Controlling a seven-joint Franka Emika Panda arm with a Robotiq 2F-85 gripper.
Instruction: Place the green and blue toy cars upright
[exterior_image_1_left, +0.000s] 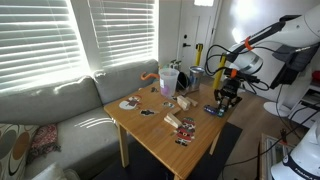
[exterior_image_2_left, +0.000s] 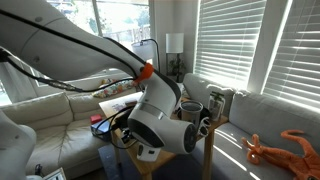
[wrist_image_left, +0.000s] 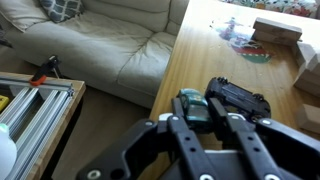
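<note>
My gripper should open: the dark green toy car (wrist_image_left: 190, 106) is low over the flat table, beside the black piece, inside the table's edge.
In the wrist view the dark green toy car (wrist_image_left: 190, 106) stands upright on its wheels near the edge of the wooden table (wrist_image_left: 200, 60). My gripper (wrist_image_left: 194, 104) has one finger against each side of it and is shut on it. A black piece (wrist_image_left: 238, 100) lies right beside the car, touching the right finger. In an exterior view the gripper (exterior_image_1_left: 225, 103) is low over the table's corner. The blue toy car lies upside down beside the green one.
Cups (exterior_image_1_left: 168, 82) and tan blocks (exterior_image_1_left: 185, 101) lie on the table (exterior_image_1_left: 160, 135). A sofa (wrist_image_left: 90, 45) with an orange toy on it stands beside the table. The arm (exterior_image_2_left: 165, 125) blocks most of an exterior view.
</note>
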